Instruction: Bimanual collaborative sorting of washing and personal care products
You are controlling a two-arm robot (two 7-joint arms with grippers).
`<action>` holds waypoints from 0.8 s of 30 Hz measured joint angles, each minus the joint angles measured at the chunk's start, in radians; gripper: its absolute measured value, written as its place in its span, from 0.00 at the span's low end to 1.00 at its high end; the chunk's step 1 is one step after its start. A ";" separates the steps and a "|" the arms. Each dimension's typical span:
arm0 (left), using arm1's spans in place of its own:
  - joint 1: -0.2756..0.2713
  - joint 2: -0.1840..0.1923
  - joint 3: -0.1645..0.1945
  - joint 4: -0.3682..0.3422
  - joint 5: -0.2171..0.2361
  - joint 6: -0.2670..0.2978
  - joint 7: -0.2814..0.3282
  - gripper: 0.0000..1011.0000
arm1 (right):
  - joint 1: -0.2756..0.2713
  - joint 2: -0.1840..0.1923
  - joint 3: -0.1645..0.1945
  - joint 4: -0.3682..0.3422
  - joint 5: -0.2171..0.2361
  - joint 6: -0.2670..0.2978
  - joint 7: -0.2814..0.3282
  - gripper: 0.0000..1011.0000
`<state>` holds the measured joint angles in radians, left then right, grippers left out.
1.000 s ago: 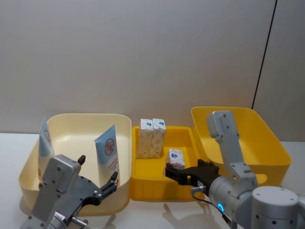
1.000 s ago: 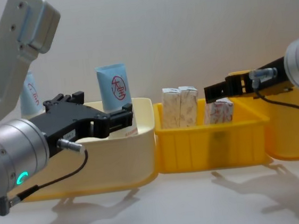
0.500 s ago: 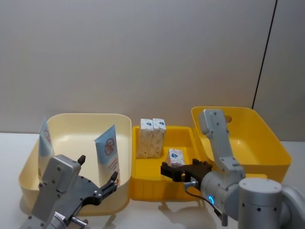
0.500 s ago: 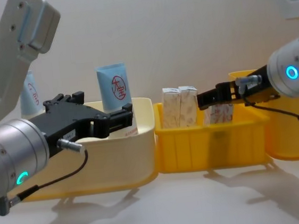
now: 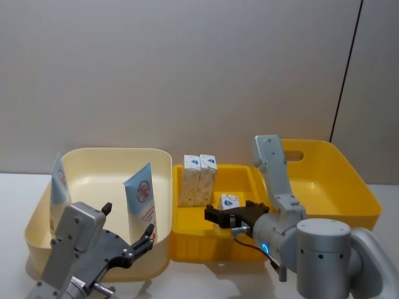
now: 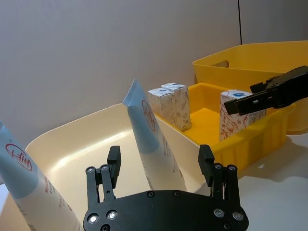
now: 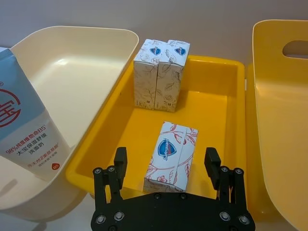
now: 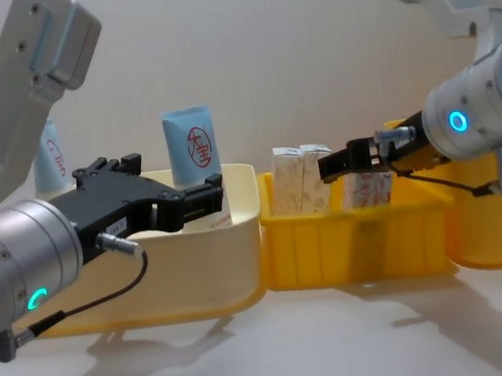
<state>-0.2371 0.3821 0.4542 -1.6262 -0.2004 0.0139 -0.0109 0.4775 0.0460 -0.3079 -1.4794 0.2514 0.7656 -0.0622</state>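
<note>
The left gripper grabs the nearer squeeze tube by its blue upper half next, since the cream bin's side rises close beside the tube's lower end.
Two pale blue tubes stand in the cream bin: one near its right wall, one at the far left. Two speckled boxes stand side by side at the back of the middle yellow tray. A third box stands alone toward the tray's front. My right gripper hovers open at that box, and in the right wrist view its fingers flank the box without gripping it. My left gripper is open in front of the cream bin, facing the nearer tube.
A large yellow bin with a handle slot sits right of the tray. The three containers touch side by side on a white table. A plain wall stands behind them.
My right arm has swung left, carrying the open gripper along the tray's front to the lone box. The left arm has not moved.
</note>
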 joint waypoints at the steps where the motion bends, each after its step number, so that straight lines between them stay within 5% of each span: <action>1: 0.000 0.000 0.000 0.000 0.000 0.000 0.000 0.99 | 0.003 -0.001 0.000 0.005 -0.001 -0.001 0.000 0.99; 24: 0.000 0.000 0.000 0.000 0.000 0.000 0.000 0.99 | 0.040 -0.019 -0.007 0.067 -0.013 -0.017 0.004 0.99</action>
<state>-0.2371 0.3821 0.4542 -1.6262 -0.2004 0.0139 -0.0109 0.5177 0.0270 -0.3145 -1.4125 0.2381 0.7489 -0.0585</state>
